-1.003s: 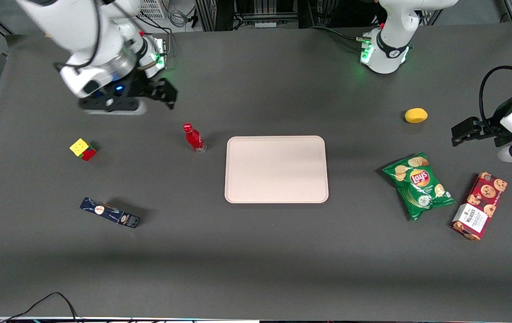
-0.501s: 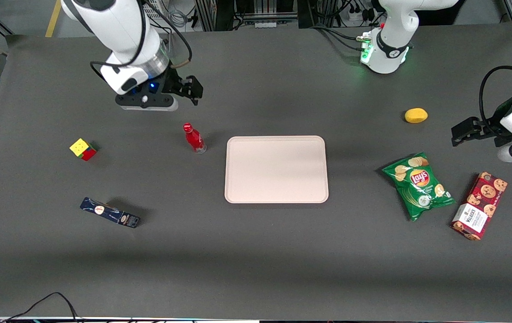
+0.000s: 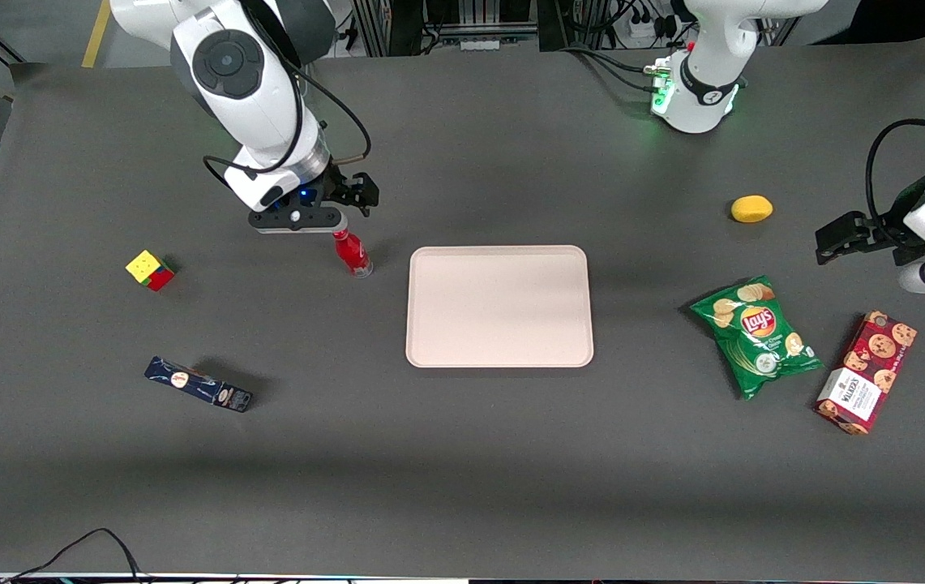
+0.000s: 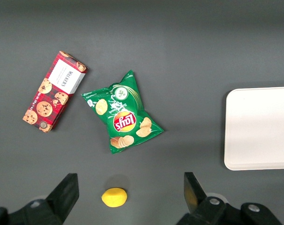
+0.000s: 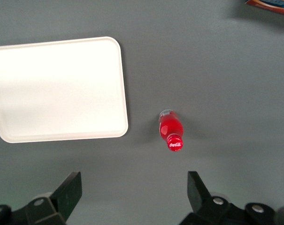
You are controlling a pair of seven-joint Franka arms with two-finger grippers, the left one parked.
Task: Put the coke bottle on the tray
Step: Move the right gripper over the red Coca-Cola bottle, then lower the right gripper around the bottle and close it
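Note:
My gripper grabs the bottle by its red body (image 3: 351,253) next, to place the coke bottle on the tray (image 3: 499,307).
The coke bottle (image 3: 351,253) is small and red and stands upright on the grey table, beside the tray's edge toward the working arm's end. In the right wrist view I see the bottle (image 5: 170,129) from above, its cap pointing at the camera. The tray (image 3: 499,307) is pale pink-beige and has nothing on it; it also shows in the right wrist view (image 5: 57,89) and the left wrist view (image 4: 259,126). My gripper (image 3: 351,199) hovers above the table, a little farther from the front camera than the bottle. The gripper (image 5: 134,187) is open wide and holds nothing.
A Rubik's cube (image 3: 150,269) and a dark blue oblong box (image 3: 199,384) lie toward the working arm's end. A lemon (image 3: 751,208), a green chips bag (image 3: 755,334) and a red cookie box (image 3: 866,371) lie toward the parked arm's end.
My arm has swung toward the tray and nearer the front camera, so the gripper now hangs just by the bottle. The bottle and tray have not moved.

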